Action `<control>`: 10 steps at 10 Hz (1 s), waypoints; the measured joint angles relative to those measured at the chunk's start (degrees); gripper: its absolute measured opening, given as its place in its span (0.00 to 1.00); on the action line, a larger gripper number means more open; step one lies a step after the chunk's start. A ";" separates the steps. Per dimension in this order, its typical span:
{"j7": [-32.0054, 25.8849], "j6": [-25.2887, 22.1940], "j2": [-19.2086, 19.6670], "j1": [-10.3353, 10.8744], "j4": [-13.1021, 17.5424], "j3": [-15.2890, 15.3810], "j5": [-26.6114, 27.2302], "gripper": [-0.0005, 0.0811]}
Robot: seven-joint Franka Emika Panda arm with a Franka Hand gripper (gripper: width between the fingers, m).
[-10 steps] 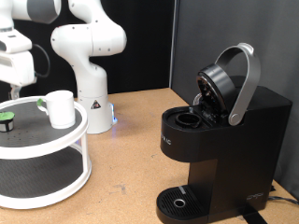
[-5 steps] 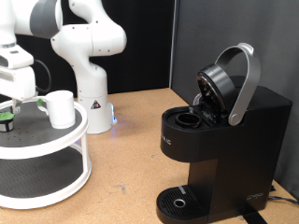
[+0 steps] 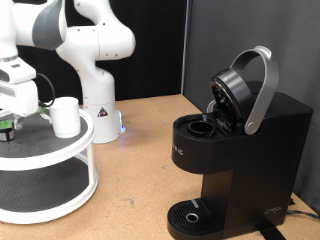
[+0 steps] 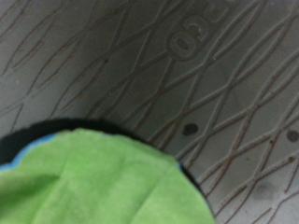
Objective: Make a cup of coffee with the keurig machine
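My gripper is ready to close on the pod now, as the green pod top (image 4: 103,182) fills the space close by above the grey mat.
The white cup (image 3: 65,116) stands on the top shelf of a round two-tier stand (image 3: 60,150) at the exterior view's left. The black keurig machine (image 3: 245,160) is at the right, its silver-handled lid (image 3: 258,88) raised and the pod chamber (image 3: 200,128) open. My gripper (image 3: 10,116) hangs low over the shelf, left of the cup, right at a small green-topped pod (image 3: 5,126). In the wrist view the green pod top (image 4: 93,182) fills the near field, lying on the grey patterned mat (image 4: 215,84). No fingers show there.
The arm's white base (image 3: 97,110) stands behind the stand. The machine's round drip tray (image 3: 190,215) is bare. The brown tabletop (image 3: 140,170) lies between the stand and the machine.
My gripper has come down onto the shelf toward the green pod, and the pod still shows just below it. The cup and machine have not moved.
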 joint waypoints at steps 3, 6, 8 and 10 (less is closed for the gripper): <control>-0.62 0.66 0.43 0.01 -0.36 -0.52 0.00 0.99; -0.67 0.67 0.50 0.01 -0.49 -0.74 0.00 0.98; -0.67 0.69 0.66 0.01 -0.46 -0.75 0.00 0.76; -0.67 0.71 0.68 0.01 -0.40 -0.75 0.00 0.59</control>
